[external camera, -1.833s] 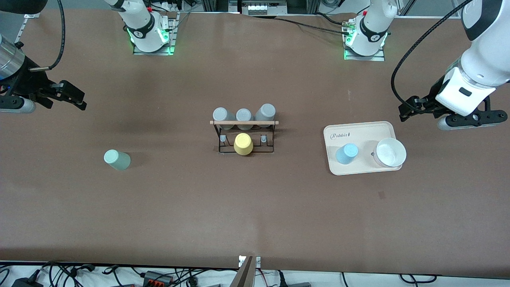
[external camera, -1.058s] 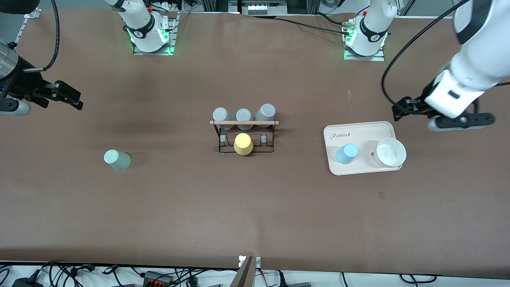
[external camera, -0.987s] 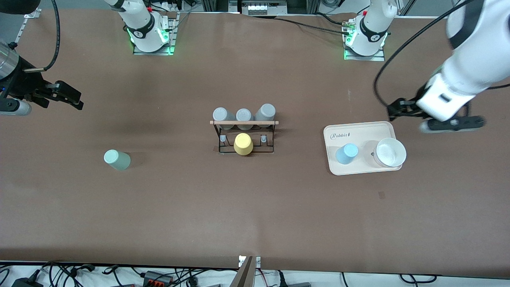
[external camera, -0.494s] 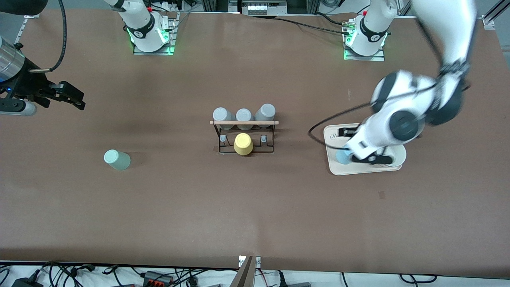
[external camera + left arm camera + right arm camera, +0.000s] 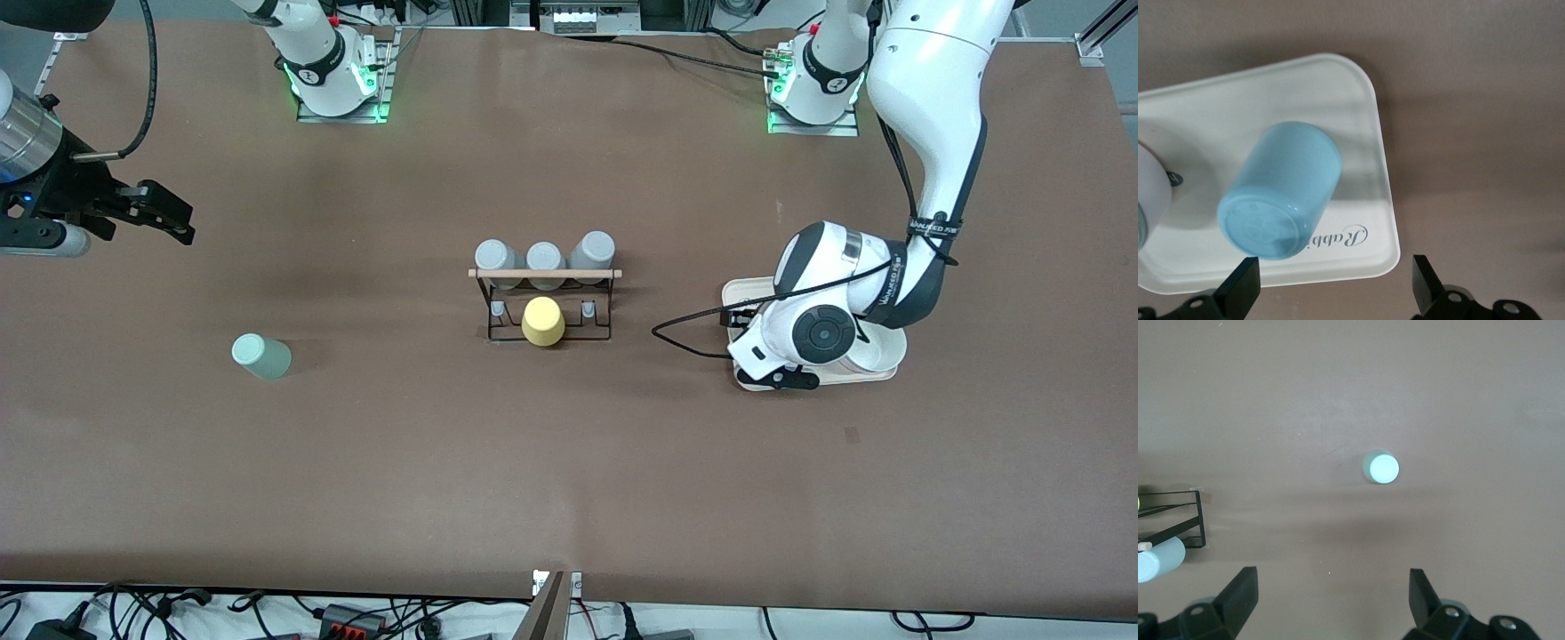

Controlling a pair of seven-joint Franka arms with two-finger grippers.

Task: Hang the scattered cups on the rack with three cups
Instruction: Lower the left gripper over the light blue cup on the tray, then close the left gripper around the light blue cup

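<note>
My left gripper should next hang the light blue cup, grabbing its end with the closed bottom.
The light blue cup (image 5: pixel 1281 190) stands upside down on the cream tray (image 5: pixel 1271 93). My left gripper (image 5: pixel 1333 290) is open just above the tray, with the blue cup off toward one finger and not between the fingers. In the front view the left gripper (image 5: pixel 763 348) hides that cup. The mint green cup (image 5: pixel 260 356) stands upside down on the table toward the right arm's end. My right gripper (image 5: pixel 178 224) is open and empty, up in the air over that end; its wrist view shows the mint cup (image 5: pixel 1382 467) ahead. The black rack (image 5: pixel 544 302) holds three grey cups (image 5: pixel 544 258).
A yellow cup (image 5: pixel 542 321) hangs on the rack's row nearer the front camera. A white bowl (image 5: pixel 882 351) sits on the tray (image 5: pixel 734 293) beside the left hand. The rack's corner (image 5: pixel 1178 520) shows in the right wrist view.
My left arm has swung in from the table's end and come down over the tray, above the blue cup. My right gripper has barely moved.
</note>
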